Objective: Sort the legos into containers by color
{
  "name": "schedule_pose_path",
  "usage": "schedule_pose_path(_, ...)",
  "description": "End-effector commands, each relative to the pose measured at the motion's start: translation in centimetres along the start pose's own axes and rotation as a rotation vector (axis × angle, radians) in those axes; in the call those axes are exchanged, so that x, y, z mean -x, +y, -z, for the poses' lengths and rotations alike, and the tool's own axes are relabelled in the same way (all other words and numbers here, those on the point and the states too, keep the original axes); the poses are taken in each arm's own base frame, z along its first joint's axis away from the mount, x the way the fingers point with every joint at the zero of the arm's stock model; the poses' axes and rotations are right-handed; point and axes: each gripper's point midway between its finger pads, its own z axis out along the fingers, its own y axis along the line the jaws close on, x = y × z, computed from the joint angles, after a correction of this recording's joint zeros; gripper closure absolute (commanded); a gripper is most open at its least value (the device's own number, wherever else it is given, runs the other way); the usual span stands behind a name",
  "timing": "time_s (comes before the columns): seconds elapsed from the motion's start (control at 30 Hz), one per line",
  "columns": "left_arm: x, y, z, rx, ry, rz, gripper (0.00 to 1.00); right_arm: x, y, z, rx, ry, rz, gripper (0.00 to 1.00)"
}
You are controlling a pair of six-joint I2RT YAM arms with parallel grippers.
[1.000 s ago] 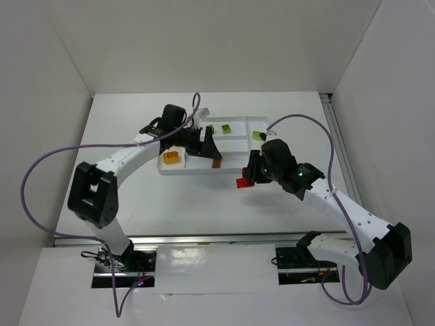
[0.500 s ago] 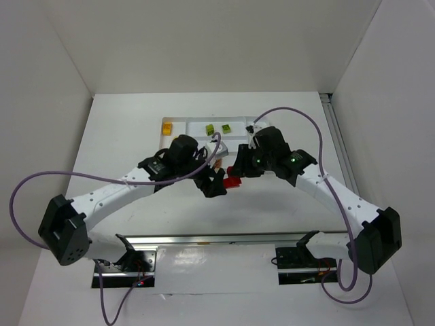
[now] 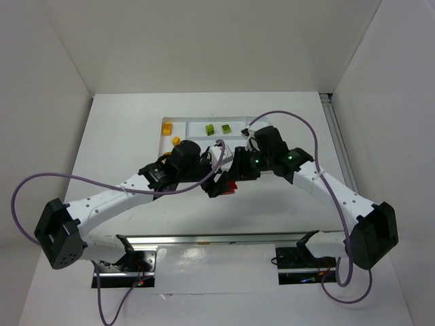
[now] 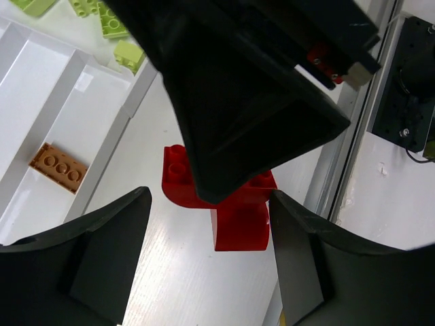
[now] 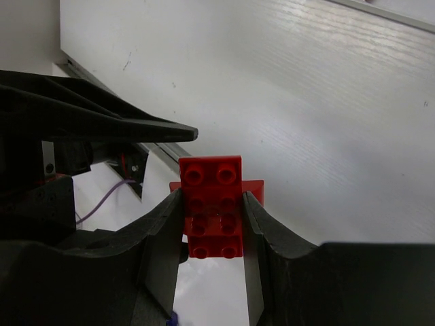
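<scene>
I need to move my left gripper farther before it closes. Its visible finger is only past the near edge of the small red brick.
My right gripper (image 5: 212, 197) is shut on a stack of red legos (image 5: 211, 204), a studded brick over a wider red piece, held well above the table. In the top view this red stack (image 3: 231, 185) hangs in front of the white tray (image 3: 190, 126). My left gripper (image 4: 211, 204) stands open with one finger (image 4: 102, 251) on each side of the red stack (image 4: 238, 227); I see no grip. Green legos (image 3: 210, 128) and yellow ones (image 3: 166, 127) lie in the tray's compartments. A tan brick (image 4: 59, 168) lies in a long slot.
Both arms cross over the tray's near half and hide it. Purple cables loop off each arm. A metal rail (image 3: 217, 238) runs along the table's near edge. White walls close in the back and sides.
My left arm has swung from over the tray down to the front, beside the red stack. My right gripper has carried the red stack a little to the left.
</scene>
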Motion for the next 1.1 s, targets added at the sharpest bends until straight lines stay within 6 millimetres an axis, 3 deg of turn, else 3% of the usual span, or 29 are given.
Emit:
schedule_pose_path(0.0,1.4,-0.4,-0.2,-0.019,-0.051,-0.052,0.19,1.3,2.0,0.4,0.079,-0.024,0.016,0.85)
schedule_pose_path(0.2,1.9,-1.4,0.7,-0.063,-0.058,-0.055,0.14,1.9,1.6,0.6,0.075,-0.043,0.01,0.85)
schedule_pose_path(0.53,-0.2,-1.0,0.1,-0.033,0.006,-0.026,0.12,2.5,1.5,1.0,0.082,-0.064,0.007,0.85)
schedule_pose_path(0.73,-0.4,-0.9,-0.3,-0.033,0.004,-0.027,0.2,2.4,1.7,1.0,0.09,-0.059,0.008,0.85)
schedule_pose_path(0.93,-0.8,-1.7,-0.5,-0.079,0.009,-0.014,0.21,2.3,1.2,0.9,0.081,-0.058,-0.002,0.85)
schedule_pose_path(1.07,-0.9,-1.8,-0.4,-0.079,-0.002,-0.009,0.11,2.4,1.4,1.0,0.093,-0.06,0.003,0.85)
